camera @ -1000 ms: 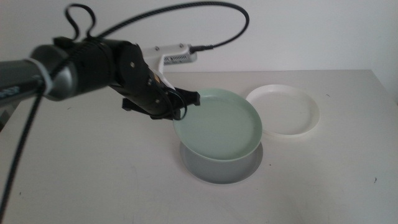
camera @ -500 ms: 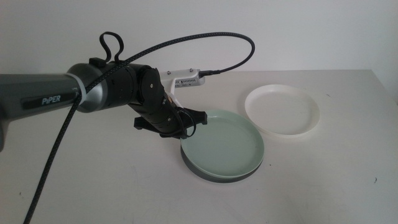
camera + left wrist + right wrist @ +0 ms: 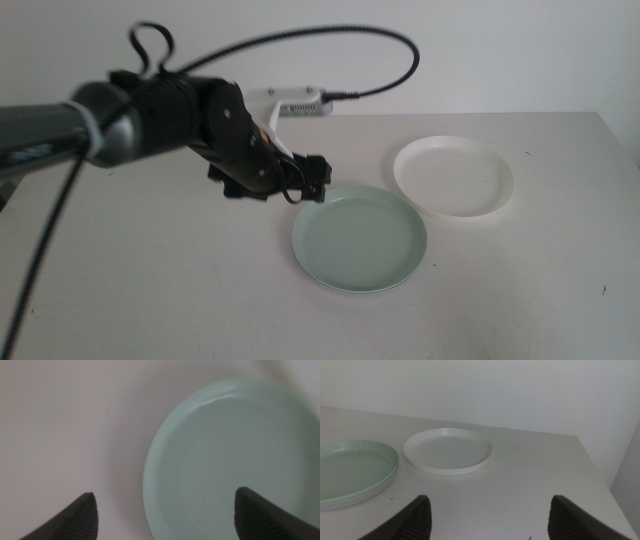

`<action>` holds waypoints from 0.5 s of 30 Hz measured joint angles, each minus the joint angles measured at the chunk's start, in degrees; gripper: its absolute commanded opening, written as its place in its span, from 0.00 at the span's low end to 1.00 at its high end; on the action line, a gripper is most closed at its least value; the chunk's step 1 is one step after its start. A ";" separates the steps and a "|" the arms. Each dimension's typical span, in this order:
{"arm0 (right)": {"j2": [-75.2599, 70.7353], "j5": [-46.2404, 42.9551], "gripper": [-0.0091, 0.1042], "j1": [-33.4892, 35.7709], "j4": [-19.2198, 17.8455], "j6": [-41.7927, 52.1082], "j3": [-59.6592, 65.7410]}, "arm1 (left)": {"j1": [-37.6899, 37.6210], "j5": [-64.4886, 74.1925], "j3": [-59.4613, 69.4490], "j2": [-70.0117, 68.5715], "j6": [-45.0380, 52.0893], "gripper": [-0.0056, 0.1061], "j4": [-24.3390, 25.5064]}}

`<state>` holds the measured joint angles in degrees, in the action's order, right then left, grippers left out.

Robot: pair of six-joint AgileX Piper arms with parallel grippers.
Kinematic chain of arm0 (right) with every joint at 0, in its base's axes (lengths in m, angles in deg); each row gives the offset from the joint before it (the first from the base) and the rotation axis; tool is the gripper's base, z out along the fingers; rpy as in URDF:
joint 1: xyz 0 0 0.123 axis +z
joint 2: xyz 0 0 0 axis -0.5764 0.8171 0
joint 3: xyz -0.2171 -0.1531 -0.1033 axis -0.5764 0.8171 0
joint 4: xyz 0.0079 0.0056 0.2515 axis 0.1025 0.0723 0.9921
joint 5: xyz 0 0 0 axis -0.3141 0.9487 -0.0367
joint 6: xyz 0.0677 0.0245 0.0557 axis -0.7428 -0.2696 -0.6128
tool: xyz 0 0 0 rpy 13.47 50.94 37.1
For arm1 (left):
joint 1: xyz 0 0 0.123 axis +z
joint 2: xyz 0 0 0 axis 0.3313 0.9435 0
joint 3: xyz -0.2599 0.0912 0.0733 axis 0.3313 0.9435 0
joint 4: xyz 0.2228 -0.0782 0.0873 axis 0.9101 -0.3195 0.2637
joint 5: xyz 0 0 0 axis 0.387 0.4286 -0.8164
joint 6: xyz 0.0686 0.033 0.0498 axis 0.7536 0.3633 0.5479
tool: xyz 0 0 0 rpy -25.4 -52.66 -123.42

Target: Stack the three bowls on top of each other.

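Observation:
The white bowl (image 3: 455, 178) is too wide for the fingers. My right gripper should next pinch the white bowl's thin rim (image 3: 510, 191), away from the mint bowl.
The mint green bowl (image 3: 360, 238) lies nested in the grey bowl, of which only a thin rim (image 3: 367, 495) shows beneath it. The white bowl (image 3: 455, 178) sits alone to the back right, close beside the stack. My left gripper (image 3: 312, 182) hangs open just over the mint bowl's left rim, holding nothing. In the left wrist view the jaws stand wide apart over the mint bowl (image 3: 235, 450) edge. My right gripper (image 3: 490, 505) is open and empty, low over the table, facing the white bowl (image 3: 447, 450) and the mint bowl (image 3: 350, 467); it is out of the middle view.
A white box with a black cable (image 3: 295, 100) is mounted on the left arm near its wrist. The table's right edge (image 3: 625, 150) runs past the white bowl. A pale wall stands behind.
The mint bowl was tilted in my left gripper, then set flat on the grey bowl. The gripper has let go and drawn back up and left off the rim.

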<state>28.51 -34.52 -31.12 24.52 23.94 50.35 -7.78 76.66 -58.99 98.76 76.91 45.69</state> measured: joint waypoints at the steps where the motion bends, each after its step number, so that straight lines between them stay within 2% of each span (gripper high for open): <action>1: 0.00 0.00 0.60 0.00 0.00 0.00 0.00 | 0.00 0.59 0.00 -1.77 1.68 0.99 0.00; 8: 0.00 0.00 0.60 0.00 0.00 0.00 0.00 | 0.00 7.05 0.00 -16.86 12.91 0.99 0.00; 15: 0.00 0.00 0.60 0.00 0.00 0.00 0.00 | 0.00 14.42 0.00 -31.67 17.22 0.99 -0.48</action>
<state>28.51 -34.52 -31.12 24.52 23.94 50.35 -7.78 91.08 -58.99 67.09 94.14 45.20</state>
